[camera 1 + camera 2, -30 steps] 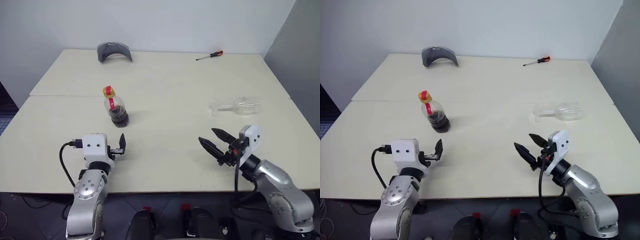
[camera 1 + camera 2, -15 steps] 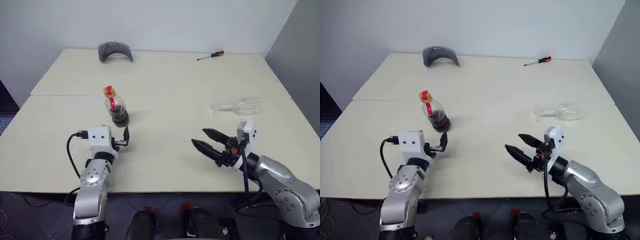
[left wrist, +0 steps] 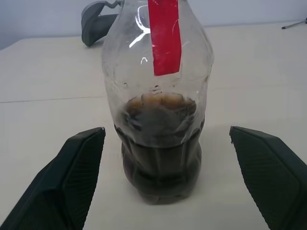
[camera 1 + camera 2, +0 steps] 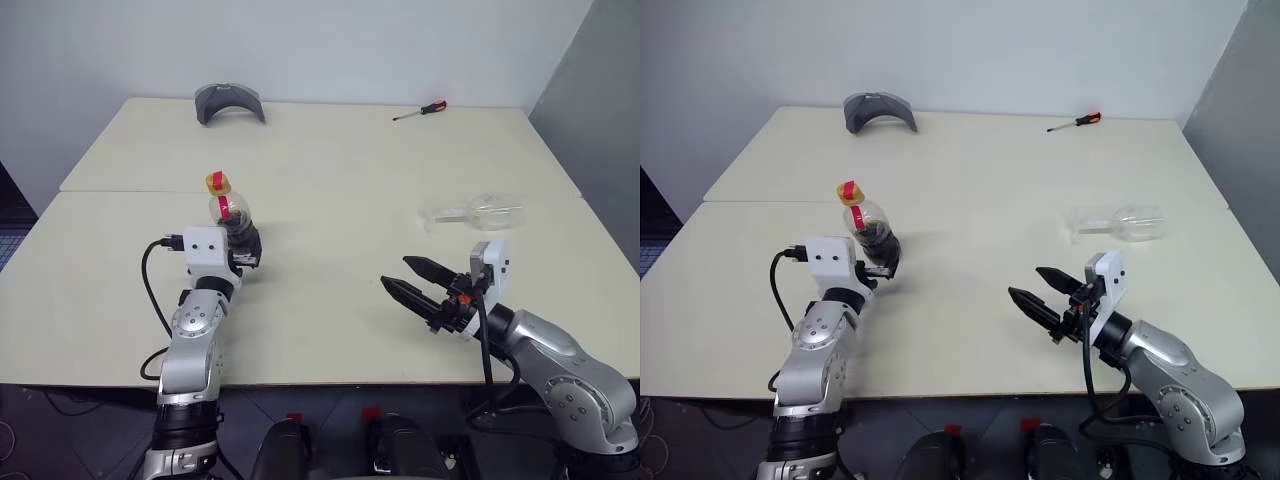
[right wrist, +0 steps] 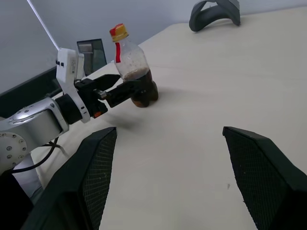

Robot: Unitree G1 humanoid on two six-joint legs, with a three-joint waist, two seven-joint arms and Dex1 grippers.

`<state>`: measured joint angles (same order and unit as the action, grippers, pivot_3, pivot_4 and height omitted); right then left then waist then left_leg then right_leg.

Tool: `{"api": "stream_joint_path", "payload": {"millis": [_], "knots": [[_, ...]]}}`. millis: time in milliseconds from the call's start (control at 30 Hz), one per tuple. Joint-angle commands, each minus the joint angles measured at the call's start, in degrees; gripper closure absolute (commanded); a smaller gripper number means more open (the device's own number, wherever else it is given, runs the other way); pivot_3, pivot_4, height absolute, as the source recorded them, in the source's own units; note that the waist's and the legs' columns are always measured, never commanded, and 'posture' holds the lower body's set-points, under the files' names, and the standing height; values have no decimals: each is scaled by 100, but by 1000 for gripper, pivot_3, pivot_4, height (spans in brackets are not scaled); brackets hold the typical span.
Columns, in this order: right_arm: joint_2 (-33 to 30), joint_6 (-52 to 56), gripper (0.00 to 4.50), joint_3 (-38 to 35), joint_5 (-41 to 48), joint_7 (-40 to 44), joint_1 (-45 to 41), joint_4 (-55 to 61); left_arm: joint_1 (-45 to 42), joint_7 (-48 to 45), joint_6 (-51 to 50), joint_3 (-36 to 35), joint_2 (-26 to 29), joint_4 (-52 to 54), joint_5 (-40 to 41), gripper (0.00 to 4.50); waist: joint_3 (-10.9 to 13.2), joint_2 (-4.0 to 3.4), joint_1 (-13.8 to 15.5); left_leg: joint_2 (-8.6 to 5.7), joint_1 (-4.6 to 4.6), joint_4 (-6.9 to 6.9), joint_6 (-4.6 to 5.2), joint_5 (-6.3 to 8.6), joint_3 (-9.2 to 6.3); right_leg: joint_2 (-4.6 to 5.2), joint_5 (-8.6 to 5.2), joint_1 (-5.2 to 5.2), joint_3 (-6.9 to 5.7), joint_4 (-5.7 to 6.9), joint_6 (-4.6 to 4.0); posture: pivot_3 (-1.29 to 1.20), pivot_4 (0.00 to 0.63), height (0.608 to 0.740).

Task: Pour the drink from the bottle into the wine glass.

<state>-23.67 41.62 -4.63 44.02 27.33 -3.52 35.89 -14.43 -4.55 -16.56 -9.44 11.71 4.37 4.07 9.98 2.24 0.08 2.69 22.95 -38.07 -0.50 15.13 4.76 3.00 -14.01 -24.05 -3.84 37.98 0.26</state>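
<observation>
Next, my left gripper grabs the bottle's narrower middle (image 3: 160,143) around the dark drink, since the bottle swells into a round, sloping shoulder (image 3: 157,52) up top.
The bottle (image 4: 232,213) stands upright on the table's left half, with a yellow cap and a red strip. The dark drink (image 3: 160,160) fills its lower part. My left gripper (image 4: 247,256) is open and level at the bottle's lower half. In the left wrist view its fingers (image 3: 79,167) stand on either side of the bottle with gaps to it. The wine glass (image 4: 478,211) lies on its side on the right half of the table. My right gripper (image 4: 395,272) hovers open in front of the glass, nothing between its fingers, pointing left toward the bottle (image 5: 134,72).
A grey curved object (image 4: 230,102) sits at the table's far edge and a screwdriver (image 4: 420,110) with a red handle lies at the back right. A seam runs across the cream table (image 4: 330,170) behind the bottle.
My left gripper has moved forward across the table until its open fingers flank the bottle. The right gripper has stayed about where it was.
</observation>
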Motion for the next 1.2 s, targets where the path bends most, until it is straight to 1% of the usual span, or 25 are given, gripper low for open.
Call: {"api": "stream_joint_path", "payload": {"millis": [33, 300, 533, 700, 867, 1100, 1133, 1167, 1200], "knots": [[9, -137, 722, -36, 34, -34, -70, 101, -247, 9, 273, -47, 106, -200, -46, 47, 0, 0, 0, 1, 0, 0, 0, 0, 0, 0, 0, 0, 0, 0, 0, 0, 150, 740], [-17, -156, 722, -27, -35, -83, -100, 24, -682, 17, 776, -26, 259, -1010, -108, 47, 0, 0, -1, 0, 0, 0, 0, 0, 1, 0, 0, 0, 0, 0, 0, 0, 150, 740], [25, -167, 722, 25, -53, -169, -88, 34, -1152, -170, 1385, 96, 288, -2007, -114, 47, 0, 0, 0, 0, 0, -1, 0, 0, 2, 0, 0, 1, -1, 0, 0, 0, 150, 740], [32, -155, 722, 42, -39, -220, -62, 76, -1482, -206, 1828, 60, 309, -2635, -104, 47, 0, 0, 0, 0, 1, 0, 0, 0, 2, 0, 1, 0, -3, 0, 0, 0, 150, 740], [28, -172, 722, 53, -36, -259, -31, 94, -1706, -154, 2088, 64, 307, -2979, -130, 47, 0, 1, -1, -1, 1, -1, 0, 0, 4, 0, 1, 1, -3, 0, 0, 0, 150, 740], [35, -167, 722, 69, -24, -298, 8, 134, -1814, -140, 2256, 62, 312, -3154, -114, 47, 0, 1, -3, -1, 1, -1, -1, 0, 4, 1, 1, 1, -4, 0, 0, 0, 150, 740], [33, -171, 722, 73, -26, -298, 9, 129, -1825, -146, 2277, 56, 311, -3167, -104, 423, 0, 1, -3, -1, 1, -1, -1, -1, 4, 1, 1, 0, -4, 0, 0, 0, 150, 740], [28, -176, 722, 75, -28, -297, 11, 125, -1829, -147, 2289, 53, 311, -3172, -99, 615, 0, 1, -3, -1, 1, -1, -1, -1, 4, 1, 1, 1, -4, 1, 0, 0, 150, 740], [24, -181, 722, 78, -29, -296, 10, 118, -1833, -147, 2298, 48, 311, -3178, -95, 911, 0, 1, -3, -1, 1, -1, -1, -1, 4, 1, 1, 1, -4, 1, 0, 0, 150, 740]]}}
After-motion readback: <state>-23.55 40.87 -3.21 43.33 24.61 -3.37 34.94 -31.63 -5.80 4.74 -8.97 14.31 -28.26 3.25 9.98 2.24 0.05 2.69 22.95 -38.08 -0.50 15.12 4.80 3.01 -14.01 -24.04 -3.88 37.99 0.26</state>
